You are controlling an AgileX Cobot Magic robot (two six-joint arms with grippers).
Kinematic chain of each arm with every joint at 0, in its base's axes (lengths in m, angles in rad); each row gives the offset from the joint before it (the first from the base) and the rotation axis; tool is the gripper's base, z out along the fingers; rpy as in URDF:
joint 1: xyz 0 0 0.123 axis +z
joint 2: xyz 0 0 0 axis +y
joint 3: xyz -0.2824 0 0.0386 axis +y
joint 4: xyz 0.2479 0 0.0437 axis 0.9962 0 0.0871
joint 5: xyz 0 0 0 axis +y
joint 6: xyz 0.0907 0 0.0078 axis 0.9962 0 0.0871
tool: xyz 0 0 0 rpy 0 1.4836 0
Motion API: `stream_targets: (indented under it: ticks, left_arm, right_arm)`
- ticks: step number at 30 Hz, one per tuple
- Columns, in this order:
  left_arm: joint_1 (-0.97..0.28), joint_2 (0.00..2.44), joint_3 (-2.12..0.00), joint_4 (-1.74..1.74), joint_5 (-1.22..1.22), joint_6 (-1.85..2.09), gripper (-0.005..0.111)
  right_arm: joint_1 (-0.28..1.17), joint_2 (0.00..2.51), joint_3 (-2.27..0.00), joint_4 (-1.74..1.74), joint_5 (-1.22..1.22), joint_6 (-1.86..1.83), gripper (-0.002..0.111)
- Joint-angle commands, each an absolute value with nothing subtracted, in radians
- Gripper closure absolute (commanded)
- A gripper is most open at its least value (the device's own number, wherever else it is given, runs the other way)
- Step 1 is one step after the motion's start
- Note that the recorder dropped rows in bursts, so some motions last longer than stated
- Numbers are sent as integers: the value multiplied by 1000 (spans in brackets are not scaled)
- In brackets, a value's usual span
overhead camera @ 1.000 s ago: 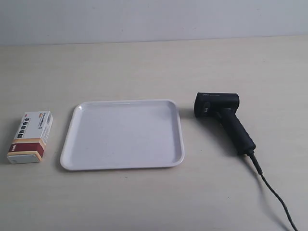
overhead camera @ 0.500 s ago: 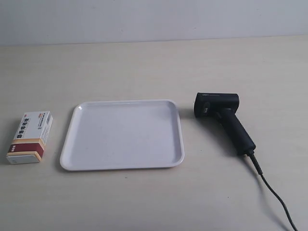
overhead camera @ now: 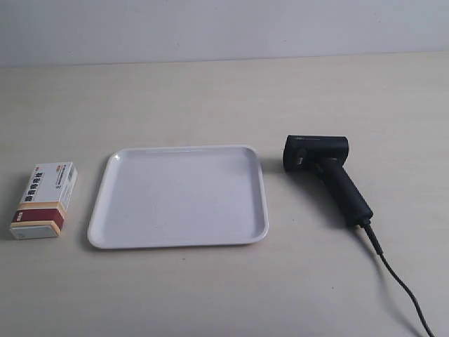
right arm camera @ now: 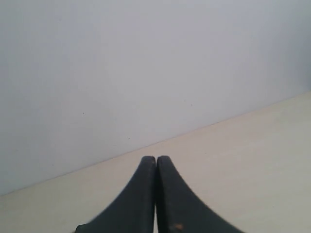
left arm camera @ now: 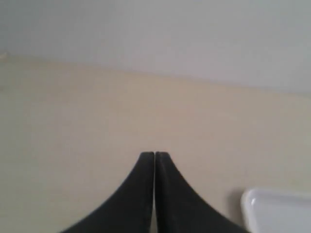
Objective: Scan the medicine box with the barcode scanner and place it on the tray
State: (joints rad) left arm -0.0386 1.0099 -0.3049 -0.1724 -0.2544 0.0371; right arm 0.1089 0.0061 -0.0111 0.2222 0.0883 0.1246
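Note:
The left gripper grabs the medicine box by its red-banded end [overhead camera: 38,219] next, so the medicine box's printed label [overhead camera: 48,182] stays free to be scanned.
The medicine box [overhead camera: 45,199], white with a dark red and tan band at its near end, lies flat on the table at the exterior view's left. Beside it sits the white tray [overhead camera: 105,232], with nothing on it. The black barcode scanner [overhead camera: 324,173] lies on its side to the tray's right, cable trailing toward the lower right corner. No arm shows in the exterior view. My left gripper [left arm camera: 154,154] is shut and holds nothing, above bare table, with a corner of the tray [left arm camera: 252,204] nearby. My right gripper [right arm camera: 156,158] is shut and holds nothing, facing the wall.
The scanner's black cable [overhead camera: 400,284] runs across the table to the exterior view's lower right. A pale wall [overhead camera: 224,28] bounds the table's far edge. Bare beige tabletop [overhead camera: 210,98] lies behind the three objects.

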Motion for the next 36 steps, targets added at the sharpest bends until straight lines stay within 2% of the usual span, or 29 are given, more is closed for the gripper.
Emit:
stream_targets:
  ticks: [1, 5, 8, 15, 21, 24, 26, 31, 32, 33, 34, 36]
  left_arm:
    - [-83, 1289, -343, -143, -267, 44, 78]
    - [-154, 1469, -364, -140, -380, 44, 31]
    - [-182, 1555, -373, -130, -423, 44, 1]
    - [-185, 1705, -375, -126, -482, 36, 2]
    - [-187, 1776, -375, 124, -535, -90, 2]
    - [-187, 1790, -375, 187, -548, -103, 7]
    - [-187, 1793, -375, 187, -544, -103, 16]
    - [-183, 1793, -375, 187, -548, -98, 59]
    - [-183, 1791, -375, 187, -564, -78, 78]
    - [-183, 1787, -375, 187, -571, -67, 86]
    - [-183, 1764, -375, 187, -601, -52, 105]
    - [-183, 1704, -403, 192, -579, -53, 107]
  right_arm:
    - [104, 0, -18, 225, 87, 125, 108]
    - [104, 0, -18, 225, 87, 125, 108]
    - [104, 0, -18, 225, 89, 123, 108]
    - [104, 0, -18, 225, 91, 123, 108]
    - [104, 0, -18, 225, 91, 123, 108]
    - [104, 0, -18, 225, 91, 123, 108]
    - [104, 0, -18, 227, 93, 123, 108]
    - [104, 0, -18, 227, 93, 123, 108]
    - [104, 0, -18, 227, 93, 123, 108]
    - [104, 0, -18, 227, 93, 123, 108]
    - [104, 0, -18, 227, 91, 123, 108]
    - [104, 0, -18, 234, 73, 123, 108]
